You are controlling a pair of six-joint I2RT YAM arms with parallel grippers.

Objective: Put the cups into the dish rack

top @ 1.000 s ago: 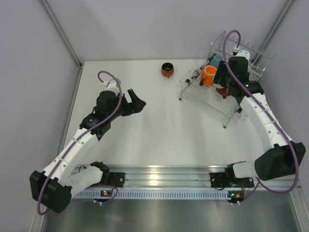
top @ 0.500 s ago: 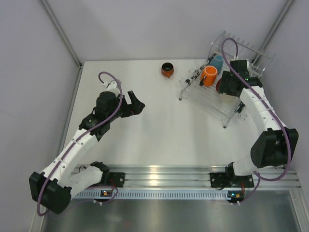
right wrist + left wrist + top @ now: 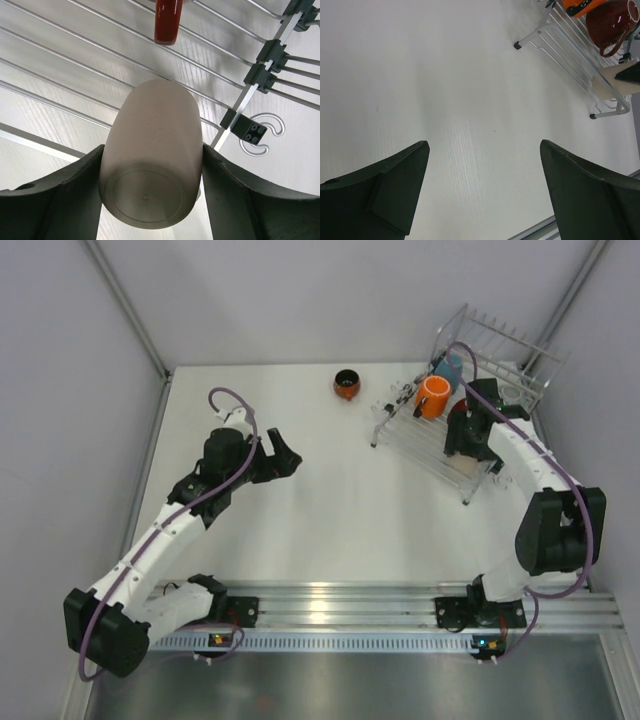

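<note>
My right gripper releases the tumbler now, since the beige tumbler's far end meets free rack wires and the tumbler would end in the rack.
The dish rack (image 3: 500,350) stands at the far right and also shows in the left wrist view (image 3: 570,55). An orange cup (image 3: 432,397) and a light blue cup (image 3: 449,367) sit in it. My right gripper (image 3: 461,432) is low over the rack, shut on the beige tumbler (image 3: 150,160), base towards the camera, over the rack wires (image 3: 75,55). A red mug (image 3: 610,20) sits in the rack just beyond it. A dark-and-orange cup (image 3: 346,384) stands on the table, far middle. My left gripper (image 3: 285,458) is open and empty over bare table. The grey mug is out of view.
The table's left edge (image 3: 160,440) meets a grey wall. A metal rail (image 3: 330,602) carrying both arm bases runs along the near edge. The rack's feet (image 3: 518,46) rest on the table.
My right gripper has moved from the rack's back towards its near side and lower, its elbow swinging in. The left arm has barely shifted.
</note>
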